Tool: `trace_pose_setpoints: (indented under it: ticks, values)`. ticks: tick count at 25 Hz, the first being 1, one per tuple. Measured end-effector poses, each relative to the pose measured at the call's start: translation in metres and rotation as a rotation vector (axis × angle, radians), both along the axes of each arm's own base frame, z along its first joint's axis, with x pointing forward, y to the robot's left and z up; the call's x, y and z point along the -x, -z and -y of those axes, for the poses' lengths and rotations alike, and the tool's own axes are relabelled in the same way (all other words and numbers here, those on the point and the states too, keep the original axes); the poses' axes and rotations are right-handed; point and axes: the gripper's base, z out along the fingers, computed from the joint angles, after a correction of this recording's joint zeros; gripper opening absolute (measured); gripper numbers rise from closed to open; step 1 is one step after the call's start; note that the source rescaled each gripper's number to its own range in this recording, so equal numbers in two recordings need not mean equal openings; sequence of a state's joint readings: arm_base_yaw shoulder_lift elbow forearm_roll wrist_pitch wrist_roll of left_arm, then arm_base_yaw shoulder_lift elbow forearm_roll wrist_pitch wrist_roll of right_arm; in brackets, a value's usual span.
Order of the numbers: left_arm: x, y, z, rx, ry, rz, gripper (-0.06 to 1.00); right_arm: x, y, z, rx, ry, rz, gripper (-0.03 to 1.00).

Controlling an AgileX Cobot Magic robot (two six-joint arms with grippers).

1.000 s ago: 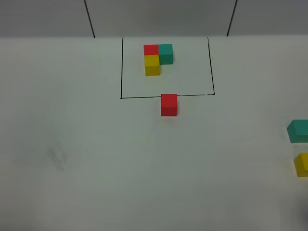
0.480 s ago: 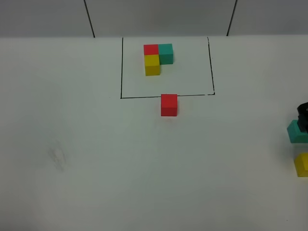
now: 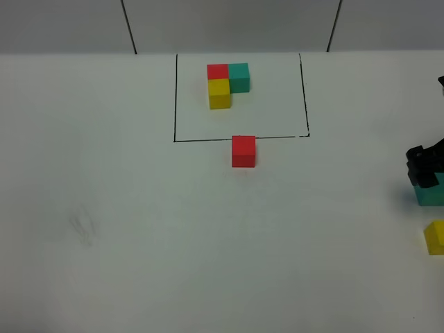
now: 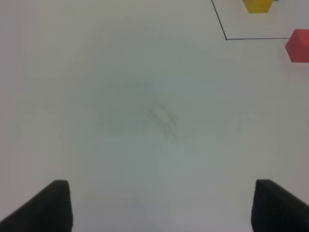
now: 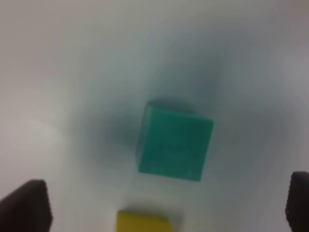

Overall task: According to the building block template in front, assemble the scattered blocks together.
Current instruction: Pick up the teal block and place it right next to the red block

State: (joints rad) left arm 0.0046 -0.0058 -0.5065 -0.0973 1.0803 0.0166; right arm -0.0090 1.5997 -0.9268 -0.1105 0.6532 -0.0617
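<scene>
Next, my right gripper grabs the teal cube (image 3: 430, 195) by its sides to copy the template beside the red cube.
The building block template (image 3: 227, 84) is an L of red, teal and yellow cubes inside a black drawn rectangle at the far middle. The loose red cube (image 3: 243, 151) sits just in front of the frame's near line and also shows in the left wrist view (image 4: 298, 45). The loose teal cube (image 3: 430, 195) and yellow cube (image 3: 436, 237) lie at the right edge. My right gripper (image 3: 424, 166) hovers over the teal cube (image 5: 175, 141), open, with its jaws wide on either side and the yellow cube (image 5: 143, 221) close by. My left gripper (image 4: 161, 208) is open and empty over bare table.
The white table (image 3: 139, 229) carries a faint grey smudge (image 3: 83, 227) at the left, which also shows in the left wrist view (image 4: 164, 121). A grey wall with two dark seams runs along the back.
My right gripper has come in from the right edge and now stands over the teal cube. The cubes have not moved.
</scene>
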Motion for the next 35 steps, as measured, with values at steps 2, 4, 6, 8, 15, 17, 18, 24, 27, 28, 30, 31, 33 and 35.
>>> trace_pose_setpoints:
  ticks: [2, 4, 6, 8, 15, 17, 18, 24, 27, 28, 30, 31, 33, 35]
  values:
    - [0.000, 0.000, 0.000, 0.000, 0.000, 0.000, 0.69, -0.002, 0.009, 0.012, -0.033, 0.064, -0.018, 0.99]
    - [0.000, 0.000, 0.000, 0.000, 0.000, 0.000, 0.69, -0.004, 0.016, 0.021, -0.065, 0.106, -0.033, 0.97]
    - [0.000, 0.000, 0.000, 0.000, 0.000, 0.000, 0.69, -0.005, 0.019, 0.025, -0.088, 0.121, -0.036, 0.94]
    - [0.000, 0.000, 0.000, 0.000, 0.000, 0.000, 0.69, -0.005, 0.020, 0.025, -0.103, 0.123, -0.031, 0.92]
    - [0.000, 0.000, 0.000, 0.000, 0.000, 0.000, 0.69, -0.006, 0.023, 0.024, -0.112, 0.122, -0.040, 0.88]
    - [0.000, 0.000, 0.000, 0.000, 0.000, 0.000, 0.69, -0.007, 0.028, 0.024, -0.113, 0.124, -0.054, 0.87]
    - [0.000, 0.000, 0.000, 0.000, 0.000, 0.000, 0.69, -0.008, 0.032, 0.024, -0.115, 0.125, -0.064, 0.87]
    - [0.000, 0.000, 0.000, 0.000, 0.000, 0.000, 0.69, -0.013, 0.052, 0.023, -0.138, 0.137, -0.098, 0.86]
    - [0.000, 0.000, 0.000, 0.000, 0.000, 0.000, 0.69, -0.015, 0.058, 0.023, -0.141, 0.139, -0.102, 0.85]
    - [0.000, 0.000, 0.000, 0.000, 0.000, 0.000, 0.69, -0.016, 0.061, 0.023, -0.141, 0.140, -0.105, 0.83]
    - [0.000, 0.000, 0.000, 0.000, 0.000, 0.000, 0.69, -0.016, 0.065, 0.023, -0.141, 0.139, -0.115, 0.79]
    - [0.000, 0.000, 0.000, 0.000, 0.000, 0.000, 0.69, -0.016, 0.066, 0.023, -0.142, 0.140, -0.118, 0.75]
    - [0.000, 0.000, 0.000, 0.000, 0.000, 0.000, 0.69, -0.017, 0.066, 0.023, -0.141, 0.141, -0.115, 0.63]
    - [0.000, 0.000, 0.000, 0.000, 0.000, 0.000, 0.69, -0.017, 0.066, 0.023, -0.140, 0.141, -0.105, 0.39]
